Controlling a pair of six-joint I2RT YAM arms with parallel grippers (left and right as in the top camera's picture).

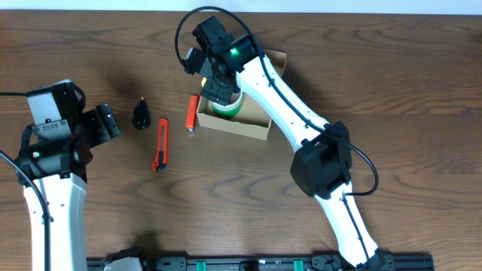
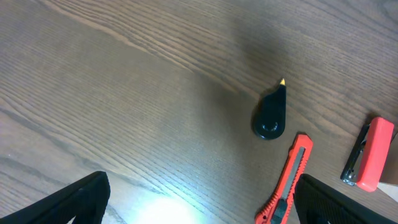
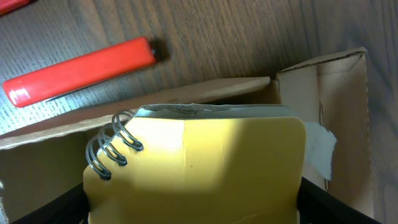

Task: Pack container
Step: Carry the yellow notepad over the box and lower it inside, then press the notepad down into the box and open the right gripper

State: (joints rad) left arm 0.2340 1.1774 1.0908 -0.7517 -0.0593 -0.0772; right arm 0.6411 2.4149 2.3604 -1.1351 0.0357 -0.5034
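Note:
The yellow spiral-bound notebook's edge is just inside the container's side and it would rest in the container (image 1: 256,129), so my right gripper needs to open.
The tan cardboard container (image 1: 256,129) stands open at the back centre of the table; its wall and flap show in the right wrist view (image 3: 217,87). My right gripper (image 1: 218,89) hangs over the container's left half, shut on a yellow spiral-bound notebook (image 3: 205,168) held between its fingers (image 3: 193,211) above the box opening. Something green and white (image 1: 228,108) shows in the box under the gripper. My left gripper (image 1: 105,124) is open and empty over bare table at the left (image 2: 199,205).
A red stapler (image 1: 193,113) lies against the container's left wall, also in the right wrist view (image 3: 81,68) and left wrist view (image 2: 370,154). An orange box cutter (image 1: 160,144) (image 2: 289,180) and a small black teardrop-shaped object (image 1: 141,114) (image 2: 271,115) lie to the left.

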